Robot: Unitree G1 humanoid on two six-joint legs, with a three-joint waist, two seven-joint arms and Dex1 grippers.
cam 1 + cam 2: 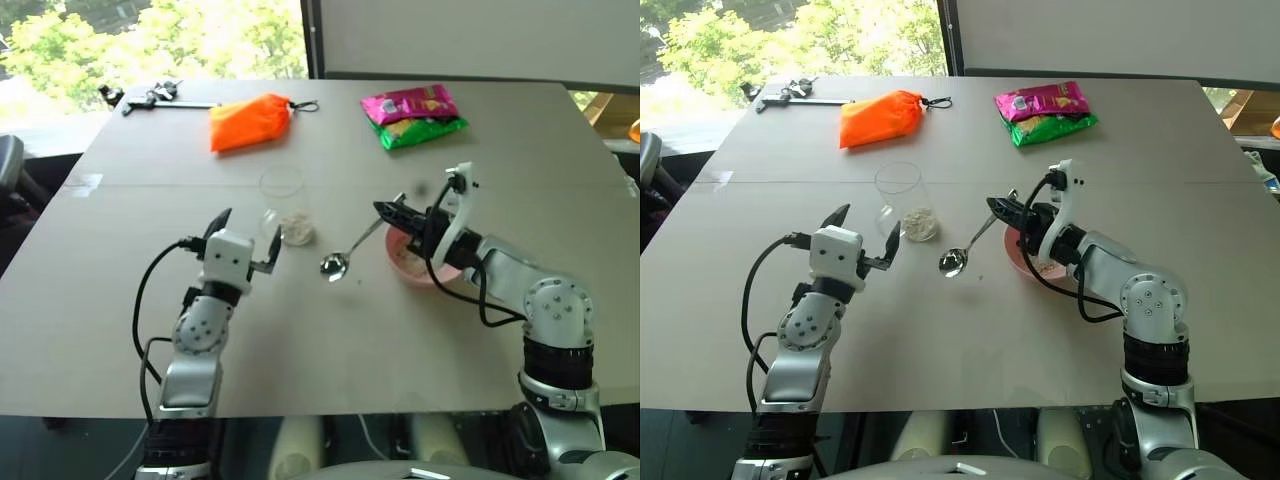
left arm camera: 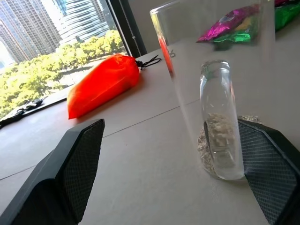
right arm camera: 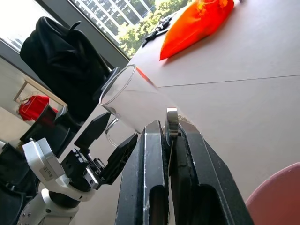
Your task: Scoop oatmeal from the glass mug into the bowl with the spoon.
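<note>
The left gripper will next grab the mug upright by its slim glass handle [image 2: 219, 117], because loose oatmeal is in the bottom of the mug.
The glass mug [image 1: 281, 205] stands upright on the table with a small heap of oatmeal [image 1: 297, 230] in its bottom. My left gripper [image 1: 248, 237] is open just to the left of it. In the left wrist view the glass mug [image 2: 211, 84] rises ahead between the two fingers [image 2: 70, 178], untouched. My right gripper [image 1: 383, 209] is shut on the spoon's handle, and the silver spoon [image 1: 334, 265] slants down with its head low over the table between mug and bowl. The pink bowl [image 1: 442, 274] sits under my right wrist, partly hidden.
At the back of the table lie an orange pouch [image 1: 250, 122], a pink and green snack packet [image 1: 412, 115] and a black tool [image 1: 150, 97]. The table's front edge [image 1: 320, 412] runs close below both arms.
</note>
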